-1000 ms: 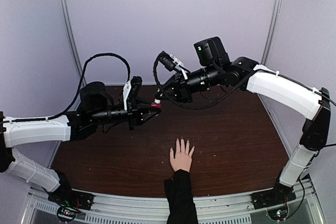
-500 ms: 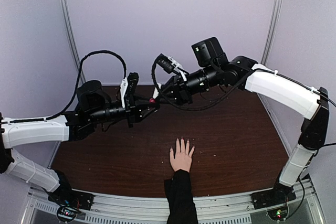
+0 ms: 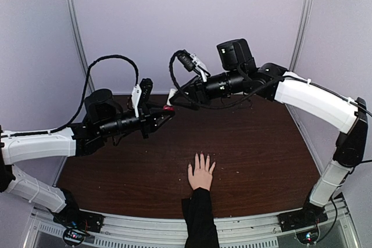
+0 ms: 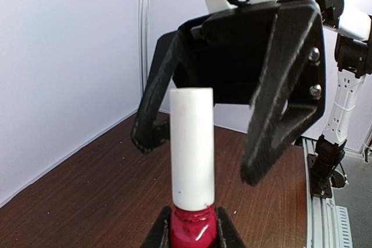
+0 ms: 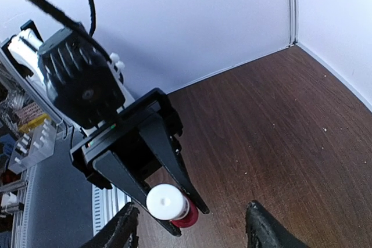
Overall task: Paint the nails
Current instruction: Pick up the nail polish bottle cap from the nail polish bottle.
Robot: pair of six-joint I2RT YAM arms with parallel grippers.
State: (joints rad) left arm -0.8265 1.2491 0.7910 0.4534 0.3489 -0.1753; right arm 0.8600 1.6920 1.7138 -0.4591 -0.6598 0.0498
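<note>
The white cap is out at the ends of my fingers in the right wrist view, so my right gripper needs to move about 2 cm to the left and about 1 cm down before it closes on the cap.
A small red bottle point(image 4: 193, 229) with a tall white cap point(image 4: 192, 143) is held above the table, my left gripper point(image 4: 193, 232) shut on its red body. My right gripper point(image 5: 192, 227) faces it with jaws spread wide on either side of the cap point(image 5: 164, 201), touching nothing. In the top view both grippers meet at the back left, left gripper point(image 3: 166, 110) and right gripper point(image 3: 176, 97). A pale hand point(image 3: 201, 173) in a black sleeve lies flat near the front edge. Its nails point(image 3: 201, 156) are too small to tell their colour.
The brown table point(image 3: 261, 143) is walled in by pale panels at the back and sides, with metal posts point(image 3: 72, 39) in the corners. A black cable point(image 3: 110, 62) loops above my left arm. The sleeved forearm point(image 3: 199, 219) crosses the front rail.
My right gripper has opened and drawn back slightly from the white cap, which stays on the bottle. The left gripper with the bottle has shifted a little up and left.
</note>
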